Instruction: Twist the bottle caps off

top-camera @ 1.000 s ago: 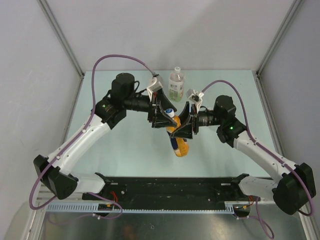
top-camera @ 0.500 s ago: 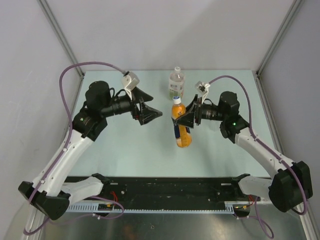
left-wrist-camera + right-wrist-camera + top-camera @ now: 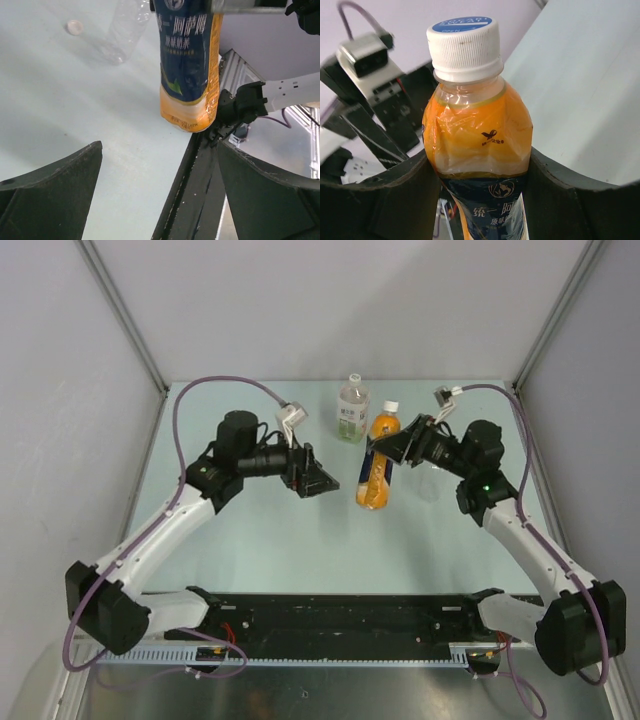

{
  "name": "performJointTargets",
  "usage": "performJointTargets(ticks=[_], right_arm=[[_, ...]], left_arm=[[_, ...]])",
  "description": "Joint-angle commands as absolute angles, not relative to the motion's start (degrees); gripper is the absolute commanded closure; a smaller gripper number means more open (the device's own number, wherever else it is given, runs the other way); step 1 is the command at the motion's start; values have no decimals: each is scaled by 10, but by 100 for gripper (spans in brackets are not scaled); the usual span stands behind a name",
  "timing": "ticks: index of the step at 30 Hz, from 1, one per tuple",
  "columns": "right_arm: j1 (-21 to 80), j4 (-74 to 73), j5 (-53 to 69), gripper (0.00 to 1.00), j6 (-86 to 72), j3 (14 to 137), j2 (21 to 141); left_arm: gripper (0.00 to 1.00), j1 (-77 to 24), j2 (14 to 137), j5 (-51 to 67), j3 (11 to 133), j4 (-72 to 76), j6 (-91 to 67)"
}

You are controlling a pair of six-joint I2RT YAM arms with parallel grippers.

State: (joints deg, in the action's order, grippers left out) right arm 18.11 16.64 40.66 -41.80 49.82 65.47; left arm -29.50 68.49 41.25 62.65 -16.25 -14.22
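The left gripper grabs the orange drink bottle near its base point(image 3: 374, 486) next, which leaves the bottle cap point(image 3: 389, 407) free for the right gripper to unscrew.
An orange drink bottle point(image 3: 376, 468) with a dark blue label hangs above the table, tilted, with my right gripper point(image 3: 385, 450) shut on its body. Its bottle cap point(image 3: 389, 407), white-sided with a blue top, sits on the neck. The right wrist view shows that cap point(image 3: 465, 42) over the orange bottle point(image 3: 477, 135), with the right gripper point(image 3: 477, 190) pressing on the label from both sides. My left gripper point(image 3: 318, 480) stands open and empty to the bottle's left. In the left wrist view the orange bottle's base point(image 3: 190, 107) hangs beyond the left gripper point(image 3: 160, 200).
A clear bottle with a green label point(image 3: 352, 408) stands at the back of the table. The left wrist view shows a clear bottle point(image 3: 125, 30) with a small whitish cap point(image 3: 75, 27) loose on the table beside it. The black rail point(image 3: 340, 615) runs along the near edge.
My left gripper opened, left the orange bottle's cap and drew back to the left. My right gripper carried the bottle up and toward the back right, more upright.
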Motion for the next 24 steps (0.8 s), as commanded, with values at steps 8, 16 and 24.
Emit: performJointTargets(ticks=[8, 16, 24], right_arm=[[137, 229, 335, 45, -549, 471, 570], [127, 226, 333, 46, -571, 470, 553], [127, 220, 340, 47, -575, 469, 551]], left_arm=[[0, -345, 729, 483, 595, 160, -318], [1, -390, 790, 490, 637, 175, -316], [1, -421, 833, 497, 675, 177, -316]])
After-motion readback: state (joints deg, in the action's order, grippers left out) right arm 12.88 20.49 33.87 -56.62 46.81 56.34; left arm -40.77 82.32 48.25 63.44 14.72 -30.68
